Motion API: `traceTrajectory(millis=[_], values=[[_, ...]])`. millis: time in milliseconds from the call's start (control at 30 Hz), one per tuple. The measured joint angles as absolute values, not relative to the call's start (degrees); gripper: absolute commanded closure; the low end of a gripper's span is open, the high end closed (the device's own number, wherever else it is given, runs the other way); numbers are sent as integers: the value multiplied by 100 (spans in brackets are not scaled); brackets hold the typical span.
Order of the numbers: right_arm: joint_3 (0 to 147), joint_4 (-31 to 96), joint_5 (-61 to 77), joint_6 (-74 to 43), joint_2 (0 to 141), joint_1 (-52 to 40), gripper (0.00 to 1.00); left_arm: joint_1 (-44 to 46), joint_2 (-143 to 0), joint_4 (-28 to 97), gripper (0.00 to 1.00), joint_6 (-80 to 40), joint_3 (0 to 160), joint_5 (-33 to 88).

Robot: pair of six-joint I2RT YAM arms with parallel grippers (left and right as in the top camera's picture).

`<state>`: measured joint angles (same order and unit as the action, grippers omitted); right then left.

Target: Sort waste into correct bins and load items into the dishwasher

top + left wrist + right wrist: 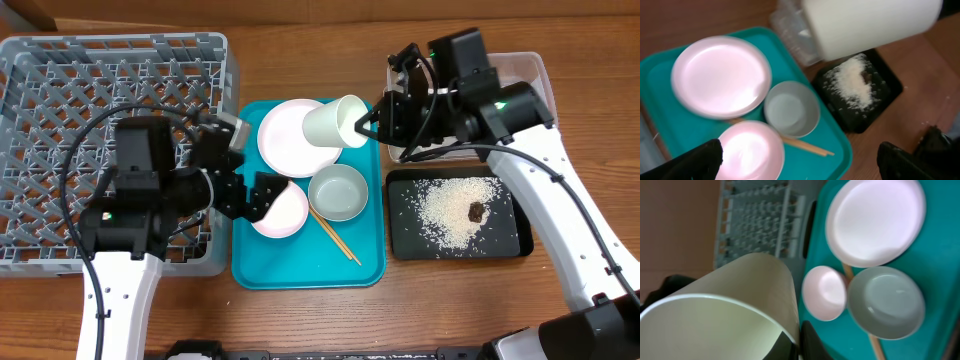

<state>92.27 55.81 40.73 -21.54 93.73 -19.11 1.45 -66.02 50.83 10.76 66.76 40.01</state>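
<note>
I will grab the white cup with my left gripper around its outer sides at its base end (pixel 317 126) (pixel 830 26). The cup's rim then stays free for loading the cup into the dish rack.
My right gripper (pixel 370 122) is shut on the rim of the white cup (pixel 335 122), holding it tilted on its side above the white plate (pixel 285 140); its fingers pinch the rim in the right wrist view (pixel 802 342). My left gripper (pixel 255 195) is open and empty over the pink bowl (pixel 288 212), with its fingers wide apart (pixel 805 165). The grey-green bowl (pixel 338 192) and the chopsticks (pixel 335 238) lie on the teal tray (pixel 300 265). Rice (pixel 450 210) and a brown scrap (pixel 477 210) lie in the black tray (pixel 510 235). Tissue and wrapper are out of view.
The grey dish rack (pixel 60 100) stands at the left, touching the teal tray's left side. The clear tub (pixel 530 75) sits at the back right, mostly hidden behind my right arm. Bare wood table runs along the front edge.
</note>
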Motion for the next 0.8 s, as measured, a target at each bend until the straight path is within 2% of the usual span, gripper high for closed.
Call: traceTrajectory(millis=[267, 367, 800], values=[[9227, 5577, 6541, -1780, 9373, -1839, 96, 228, -6602, 4340, 1, 1581, 6676, 5492], [9227, 5610, 7065, -1710, 9373, -1852, 96, 228, -6602, 4003, 1, 1693, 6678, 6007], [9227, 5658, 7371, -1647, 9373, -1885, 96, 228, -6602, 3164, 5, 1719, 6678, 7271]])
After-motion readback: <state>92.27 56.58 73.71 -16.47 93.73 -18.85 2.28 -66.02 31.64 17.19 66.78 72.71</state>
